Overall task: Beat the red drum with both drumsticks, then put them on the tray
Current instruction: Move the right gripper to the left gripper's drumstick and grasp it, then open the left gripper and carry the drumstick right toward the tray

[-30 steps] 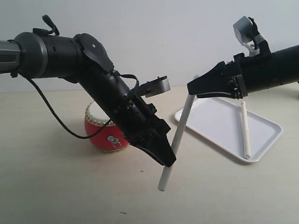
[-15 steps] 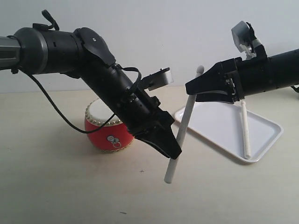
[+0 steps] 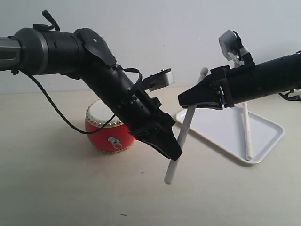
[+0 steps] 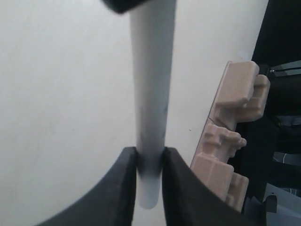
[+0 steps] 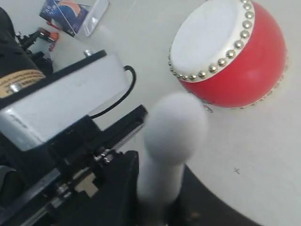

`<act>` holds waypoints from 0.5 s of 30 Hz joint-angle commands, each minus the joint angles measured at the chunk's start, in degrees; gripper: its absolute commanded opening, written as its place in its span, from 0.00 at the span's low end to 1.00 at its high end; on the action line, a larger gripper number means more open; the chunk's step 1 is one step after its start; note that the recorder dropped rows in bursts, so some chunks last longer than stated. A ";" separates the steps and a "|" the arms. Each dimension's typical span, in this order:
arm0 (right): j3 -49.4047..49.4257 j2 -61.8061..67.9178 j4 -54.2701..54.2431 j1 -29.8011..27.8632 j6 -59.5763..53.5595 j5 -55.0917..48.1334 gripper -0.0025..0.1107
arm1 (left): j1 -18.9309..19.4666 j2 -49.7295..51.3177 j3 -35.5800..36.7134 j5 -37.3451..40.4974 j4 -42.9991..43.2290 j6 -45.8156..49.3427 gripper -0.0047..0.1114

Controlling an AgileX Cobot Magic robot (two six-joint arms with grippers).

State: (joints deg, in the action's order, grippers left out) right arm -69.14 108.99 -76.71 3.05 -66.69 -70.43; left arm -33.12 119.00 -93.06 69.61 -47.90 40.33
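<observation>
The robot's right gripper is pressing its fingers around the drumstick [image 3: 185, 129] under its rounded tip, so the left gripper needs to let go now.
The red drum [image 3: 106, 134] stands on the table behind my left arm; the right wrist view shows the drum [image 5: 235, 56] with its cream skin and gold studs. My left gripper [image 3: 173, 151] is shut on the lower end of a drumstick [image 3: 184, 127], which leans steeply above the table. The left wrist view shows that gripper [image 4: 150, 155] clamping the drumstick [image 4: 151, 80]. My right gripper [image 3: 184, 100] sits round the same stick just under its rounded tip, jaws pressed on both sides of the drumstick [image 5: 175, 127]. A second drumstick [image 3: 246, 129] lies in the white tray [image 3: 216, 129].
The tray lies at the right, flat on the table. My left arm [image 3: 94, 70] crosses in front of the drum, its grey-white wrist camera [image 5: 61, 103] close to my right gripper. A blue packet [image 5: 70, 12] lies beyond the table's edge.
My left gripper lifted the drumstick slightly up and right. My right gripper moved left and down along the stick's upper part and now encloses it under the tip.
</observation>
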 commanded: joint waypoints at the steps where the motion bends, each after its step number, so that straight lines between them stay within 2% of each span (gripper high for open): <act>1: 0.21 -0.14 -0.05 -0.18 -0.37 0.47 0.02 | 0.06 -0.35 -0.40 0.35 -0.96 0.54 0.04; 3: 0.21 -0.14 -0.05 -0.18 0.41 0.47 0.02 | 0.06 -0.35 -0.40 0.35 -0.95 0.54 0.04; 5: 0.08 -0.24 -0.05 -0.18 1.31 0.47 0.02 | 0.06 -0.46 -0.40 0.35 -0.95 0.37 0.09; 8: -0.60 -0.24 0.13 -0.72 3.56 0.47 0.02 | 0.06 -0.83 -0.40 0.35 -0.95 0.37 0.29; 12: -2.71 -0.24 1.15 -2.94 7.95 0.47 0.02 | 0.06 -2.48 -0.40 0.35 -0.81 0.37 0.68; 13: -3.44 -0.24 1.84 -3.75 9.33 0.47 0.02 | 0.06 -3.03 -0.40 0.35 -0.35 0.25 0.74; 15: -5.24 -0.13 4.27 -5.17 12.78 0.47 0.02 | 0.06 -4.17 -0.40 0.35 1.31 0.16 0.76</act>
State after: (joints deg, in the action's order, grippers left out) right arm -72.34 108.99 -74.82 -0.29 -57.71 -70.11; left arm -33.12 116.95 -93.06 69.57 -47.60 40.70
